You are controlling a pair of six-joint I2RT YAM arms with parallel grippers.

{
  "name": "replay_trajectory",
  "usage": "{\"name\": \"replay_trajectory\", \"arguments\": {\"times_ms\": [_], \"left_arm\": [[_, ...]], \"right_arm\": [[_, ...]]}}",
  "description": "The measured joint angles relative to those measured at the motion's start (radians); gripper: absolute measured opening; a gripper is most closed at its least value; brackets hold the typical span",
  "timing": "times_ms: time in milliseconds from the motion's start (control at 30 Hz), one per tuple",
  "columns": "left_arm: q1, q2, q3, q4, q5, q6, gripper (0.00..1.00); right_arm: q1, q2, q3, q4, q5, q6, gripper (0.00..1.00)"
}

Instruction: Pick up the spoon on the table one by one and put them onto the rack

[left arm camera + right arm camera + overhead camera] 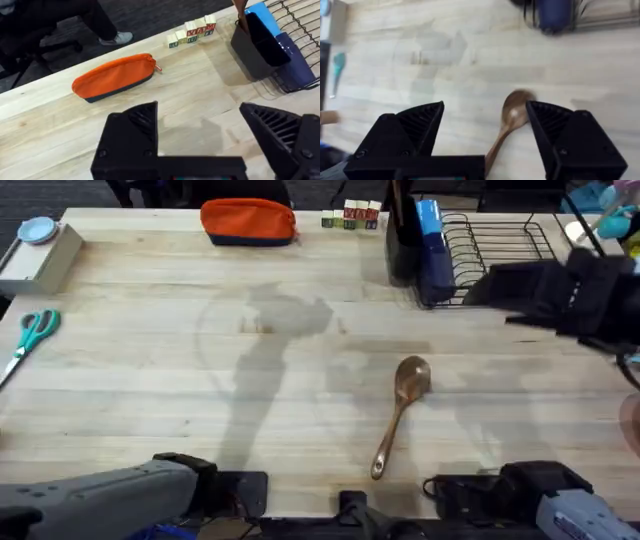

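Note:
The wooden spoon's bowl spreads round and sloping. Next, my right gripper grabs the spoon by the slim sides of its thin handle near the bowl (396,418) (498,142).
One brown wooden spoon (400,415) lies on the table (300,380) right of centre, its bowl toward the rack and its handle toward the front edge. The black wire rack (500,240) stands at the back right, with its black-and-blue holder (425,245) at its left end. A brown tip (240,9) rises from the holder (262,45); what it is I cannot tell. My right gripper (485,135) is open, high above the spoon (512,117). The right arm (560,285) hangs in front of the rack. My left gripper (200,145) is open and holds nothing, high above the table, facing the back edge.
An orange pouch (248,222) and a row of small lettered blocks (351,218) sit along the back edge. Teal-handled scissors (32,335) lie at the left edge, and a pale box with a blue lid (40,250) sits at the back left.

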Motion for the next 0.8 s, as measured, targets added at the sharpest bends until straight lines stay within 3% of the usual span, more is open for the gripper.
{"name": "replay_trajectory", "arguments": {"times_ms": [267,567,800], "left_arm": [[0.000,0.000,0.000,0.000,0.000,0.000,0.993],[0.000,0.000,0.000,0.000,0.000,0.000,0.992],[0.000,0.000,0.000,0.000,0.000,0.000,0.993]], "right_arm": [[0.126,-0.045,0.000,-0.145,0.054,0.186,0.997],[0.354,-0.044,0.001,-0.197,0.310,0.462,0.997],[0.359,-0.037,0.001,-0.200,0.336,0.491,0.997]]}}
